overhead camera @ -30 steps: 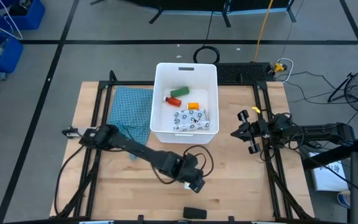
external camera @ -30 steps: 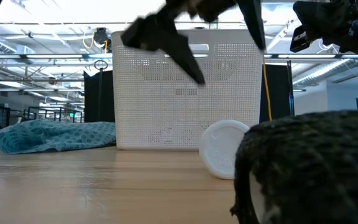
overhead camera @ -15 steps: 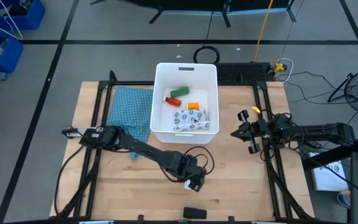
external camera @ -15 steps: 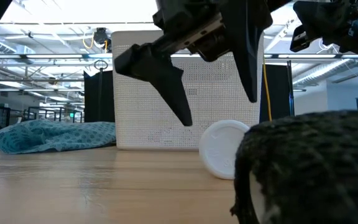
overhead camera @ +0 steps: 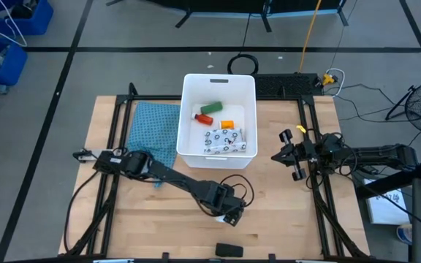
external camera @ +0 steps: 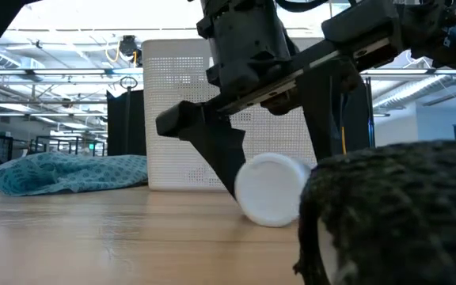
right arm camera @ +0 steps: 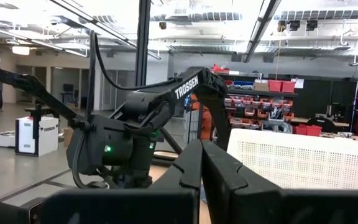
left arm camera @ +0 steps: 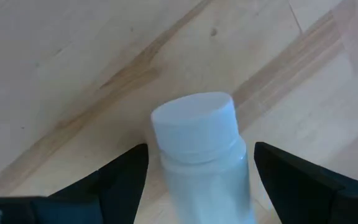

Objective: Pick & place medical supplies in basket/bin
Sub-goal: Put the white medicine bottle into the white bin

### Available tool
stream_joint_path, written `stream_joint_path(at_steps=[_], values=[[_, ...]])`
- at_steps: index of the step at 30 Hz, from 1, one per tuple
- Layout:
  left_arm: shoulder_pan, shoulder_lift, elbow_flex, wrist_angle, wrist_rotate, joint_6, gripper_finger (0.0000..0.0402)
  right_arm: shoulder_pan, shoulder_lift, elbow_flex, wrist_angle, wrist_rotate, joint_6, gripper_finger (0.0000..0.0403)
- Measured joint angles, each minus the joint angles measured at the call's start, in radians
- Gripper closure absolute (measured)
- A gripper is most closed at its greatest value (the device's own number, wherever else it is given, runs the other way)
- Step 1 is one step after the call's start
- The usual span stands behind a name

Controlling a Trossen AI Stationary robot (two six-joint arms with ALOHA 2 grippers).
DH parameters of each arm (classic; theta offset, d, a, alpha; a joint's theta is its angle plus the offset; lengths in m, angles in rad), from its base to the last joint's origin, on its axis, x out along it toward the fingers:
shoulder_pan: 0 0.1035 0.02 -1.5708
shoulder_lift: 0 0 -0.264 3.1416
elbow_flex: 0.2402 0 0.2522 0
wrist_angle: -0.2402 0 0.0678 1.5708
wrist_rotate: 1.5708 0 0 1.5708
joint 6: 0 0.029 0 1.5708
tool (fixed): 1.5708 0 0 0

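Note:
The fingers of my left gripper are beside the white bottle's neck [left arm camera: 205, 163] in the left wrist view, below the bottle's cap, so my left gripper closes on the neck next.
The small white bottle [left arm camera: 199, 158] lies on its side on the table near the near edge, its cap [external camera: 266, 190] facing the bin. My left gripper [overhead camera: 229, 210] is open and low over it, one finger on each side [left arm camera: 199, 186]. The white bin [overhead camera: 219, 117] stands at the far middle and holds the green block [overhead camera: 210, 107], the orange-red bottle [overhead camera: 205, 117] and the speckled white pouch [overhead camera: 225, 139]. The black oblong [overhead camera: 229, 250] lies at the near edge and looms in the low view [external camera: 394, 214]. My right gripper [overhead camera: 275, 156] is shut and waits right of the bin. My left gripper comes from above, slanting, with its fingers [left arm camera: 120, 177] along the bottle's sides. The wrist view shows a narrow gap on each side near the cap. Whether a finger touches the body lower down, I cannot tell. The bottle rests on the table.
A teal cloth [overhead camera: 152, 135] lies left of the bin. Black frame rails [overhead camera: 115, 183] run along both sides of the table. Blue crates [overhead camera: 6, 29] stand on the floor far left. Bare wood lies between the bin and the near edge.
My left gripper has come down, staying open, until its fingers stand on either side of the white bottle. The bottle has shifted a little toward the table's left, still lying on its side.

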Motion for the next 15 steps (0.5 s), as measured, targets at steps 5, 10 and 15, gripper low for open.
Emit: stream_joint_path(at_steps=[5, 10, 15], values=[[0.0, 0.004, 0.0, -0.011, 0.009, 0.048, 0.0143, 0.0, 0.0, 0.0, -0.008, 0.0, -0.011, 0.0403], [0.0, -0.014, -0.005, -0.012, 0.011, 0.123, 0.0225, 0.0, 0.0, 0.0, -0.01, 0.0, -0.016, 0.0403], [-0.002, -0.062, -0.008, -0.004, -0.028, 0.278, 0.0225, 0.0, 0.0, 0.0, -0.011, 0.0, -0.016, 0.0403]])
